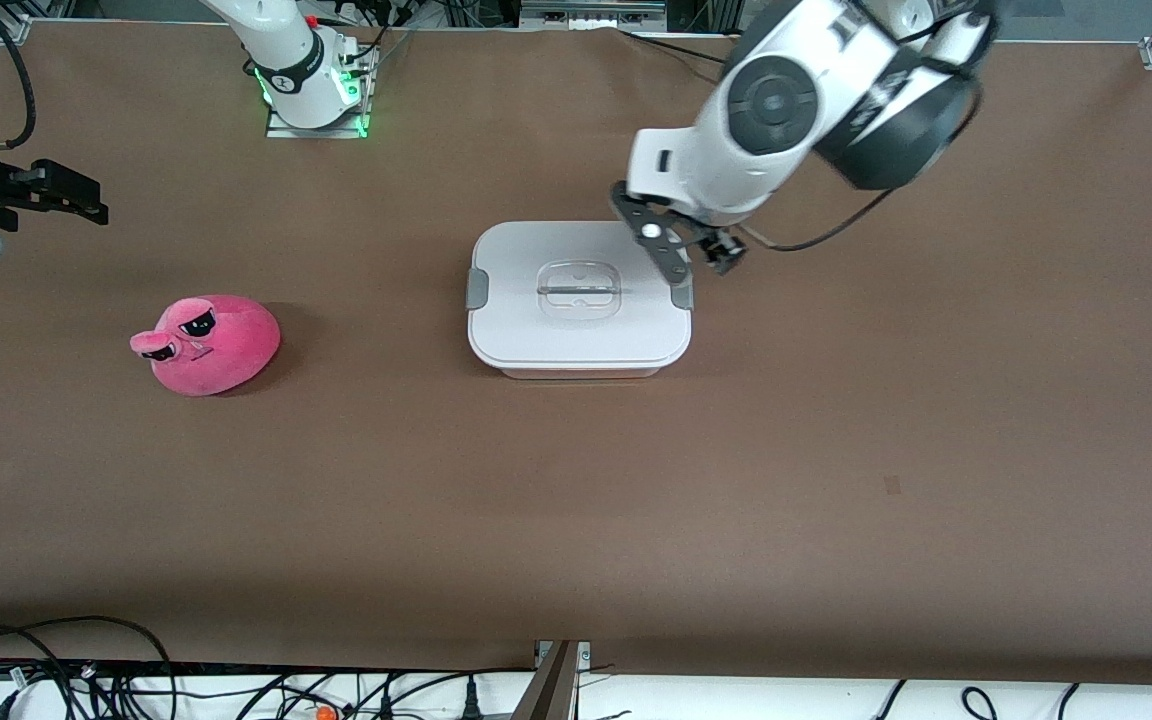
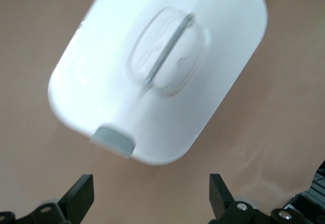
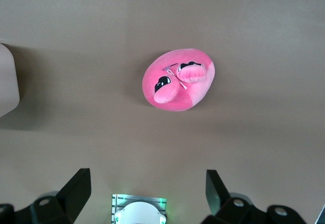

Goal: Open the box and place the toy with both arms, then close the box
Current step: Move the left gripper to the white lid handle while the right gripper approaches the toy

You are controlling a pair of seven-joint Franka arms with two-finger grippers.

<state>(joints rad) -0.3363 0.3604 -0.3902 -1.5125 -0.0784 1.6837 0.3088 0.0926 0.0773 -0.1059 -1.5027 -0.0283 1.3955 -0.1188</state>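
My left gripper grabs the white lid point(image 1: 512, 330) by its recessed handle point(image 1: 579, 290) next, to open the box.
The box point(image 1: 578, 300) stands closed at mid table, its white lid on, with grey clips at both ends point(image 1: 476, 290) and a clear recessed handle point(image 1: 579, 290). My left gripper point(image 1: 701, 262) hangs open and empty over the box's clip at the left arm's end. In the left wrist view the lid point(image 2: 157, 66) and that clip point(image 2: 112, 138) lie just ahead of the open left gripper point(image 2: 151, 186). The pink toy point(image 1: 206, 343) lies on the table toward the right arm's end. My right gripper point(image 1: 76, 200) is open and empty, high over that end; the right wrist view shows the toy point(image 3: 179, 80) beneath the right gripper point(image 3: 147, 181).
The right arm's base point(image 1: 314, 95) with green lights stands at the table's back edge and shows in the right wrist view point(image 3: 138, 211). Cables point(image 1: 86, 670) and a metal post point(image 1: 551, 680) line the near edge. A corner of the box lid point(image 3: 7, 82) shows in the right wrist view.
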